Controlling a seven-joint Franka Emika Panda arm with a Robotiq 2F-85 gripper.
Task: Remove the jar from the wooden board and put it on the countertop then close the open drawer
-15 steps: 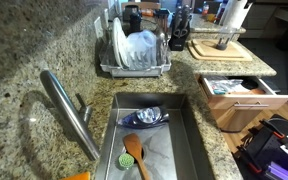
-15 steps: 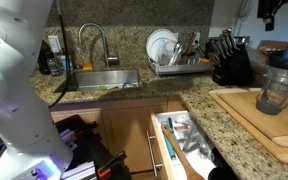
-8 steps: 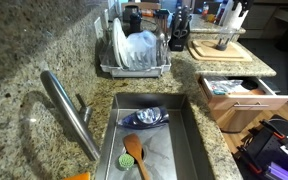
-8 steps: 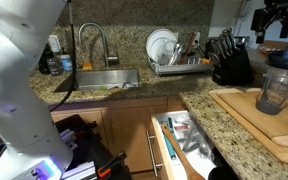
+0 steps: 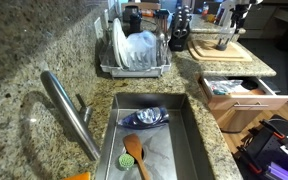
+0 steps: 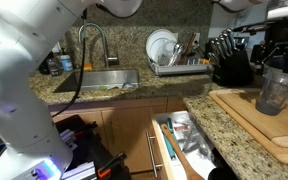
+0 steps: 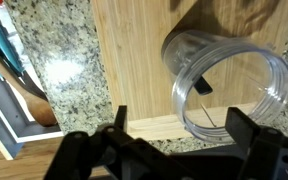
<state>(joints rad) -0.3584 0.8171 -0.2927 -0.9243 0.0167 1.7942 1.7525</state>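
Observation:
My gripper's fingers are above the jar's near rim (image 5: pixel 224 37) (image 7: pixel 183 112) between them, so closing now would likely miss the jar. The gripper lowers first, then closes.
The see-through glass jar (image 6: pixel 275 92) stands upright on the light wooden board (image 6: pixel 252 116), also seen in an exterior view (image 5: pixel 224 42). My gripper (image 6: pixel 278 52) hangs open just above the jar. In the wrist view the jar's open rim (image 7: pixel 229 90) lies on the board (image 7: pixel 134 50) between and ahead of my two dark fingers (image 7: pixel 181 125). Nothing is held. The granite countertop (image 7: pixel 59 70) borders the board. The drawer (image 5: pixel 234 92) stands pulled open below the counter, with flat white and blue items inside, and also shows in an exterior view (image 6: pixel 179 145).
A dish rack (image 5: pixel 134 50) with plates stands behind the steel sink (image 5: pixel 154 140), which holds a wooden spoon and a green scrub brush. A faucet (image 5: pixel 69 110) arches over it. A black knife block (image 6: pixel 229 65) and dark bottles (image 5: pixel 179 25) stand next to the board.
My gripper has come down from the upper right and now sits right above the jar. Jar, board and drawer have not moved.

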